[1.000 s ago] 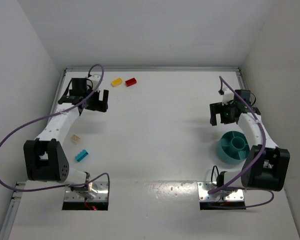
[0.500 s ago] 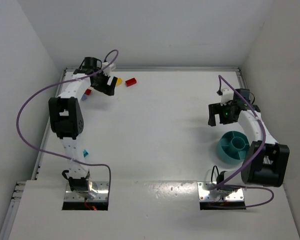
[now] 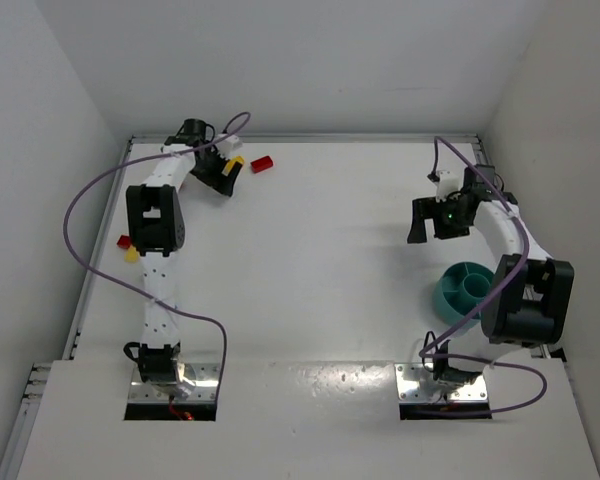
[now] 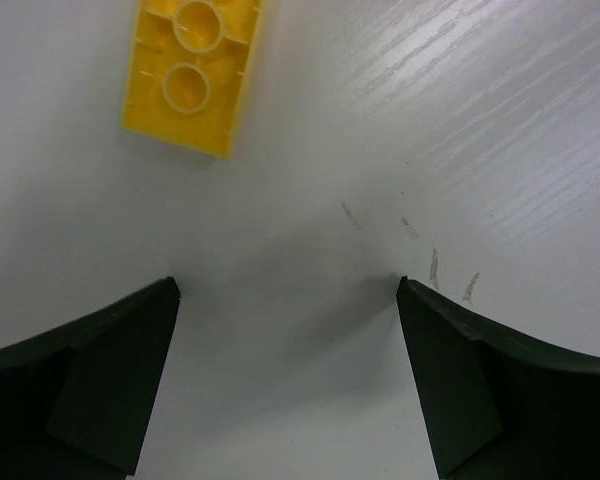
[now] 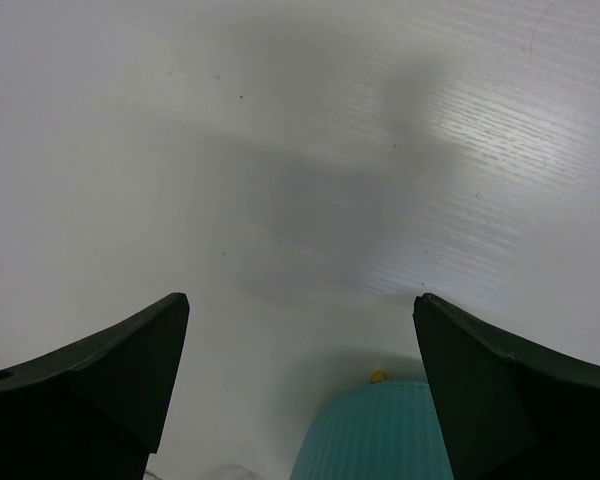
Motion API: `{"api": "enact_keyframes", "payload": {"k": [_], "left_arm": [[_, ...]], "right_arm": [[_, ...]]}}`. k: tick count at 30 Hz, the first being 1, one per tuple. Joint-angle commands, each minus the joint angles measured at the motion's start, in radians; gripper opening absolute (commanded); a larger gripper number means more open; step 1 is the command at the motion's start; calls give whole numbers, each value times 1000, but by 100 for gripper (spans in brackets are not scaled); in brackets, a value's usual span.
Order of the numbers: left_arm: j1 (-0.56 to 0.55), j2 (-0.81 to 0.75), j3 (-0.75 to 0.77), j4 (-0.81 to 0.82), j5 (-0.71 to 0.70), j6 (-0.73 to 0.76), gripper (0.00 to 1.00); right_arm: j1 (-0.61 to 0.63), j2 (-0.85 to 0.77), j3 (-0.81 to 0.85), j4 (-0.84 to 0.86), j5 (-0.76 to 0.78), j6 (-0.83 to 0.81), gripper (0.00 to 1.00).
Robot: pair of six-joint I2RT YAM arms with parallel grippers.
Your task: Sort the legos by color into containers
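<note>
My left gripper picks up the yellow lego (image 3: 237,161) by one end of its long sides next, to sort it into the teal container (image 3: 462,291).
A yellow lego (image 4: 192,70) lies upside down on the white table, just ahead of my left gripper (image 4: 288,285). That gripper is open with only bare table between its fingers. From above, the left gripper (image 3: 225,177) sits at the far left back, touching or nearly touching the yellow lego (image 3: 237,161), and a red lego (image 3: 262,163) lies just to its right. The teal container (image 3: 462,291) stands at the right, partly behind the right arm. My right gripper (image 3: 430,220) hovers open beyond it, and the container's ribbed wall (image 5: 380,435) shows low between its fingers.
A small red piece (image 3: 123,241) and a yellow piece (image 3: 132,255) sit by the left table edge, next to the left arm's link. A tiny yellow spot (image 5: 377,377) shows at the container's rim. White walls enclose the table on three sides.
The left arm has stretched toward the back and its gripper moved right, up to the yellow lego. The right gripper shifted slightly left and back.
</note>
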Motion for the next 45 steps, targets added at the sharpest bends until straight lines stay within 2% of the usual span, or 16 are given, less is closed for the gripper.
{"api": "enact_keyframes", "payload": {"k": [1,9,11,14,20,31,34,38,45], "left_arm": [[8,36,87,-11,50,5,97],[8,131,144,101,72,-100,100],[-3,157,204,101,41,-109,100],[-3,157,215,125,32,-127,100],[-12,176,248,138,23,-127,100],[-75,176,248,162,-34,-26,100],[-99,176,233,162,-58,-11,97],[-100,176,233,153,-68,-2,87],[-109,176,233,153,-68,-2,77]], "right_arm": [[4,15,61,-16,-42,-2,94],[4,26,91,-47,-51,-2,93],[4,35,91,-47,-42,-2,93],[4,35,91,-47,-42,-2,93],[4,66,124,-56,-42,-2,92],[4,89,142,-56,-42,-2,92],[4,89,142,-56,-42,7,92],[4,89,142,-56,-42,7,90],[4,89,142,-56,-42,7,90]]}}
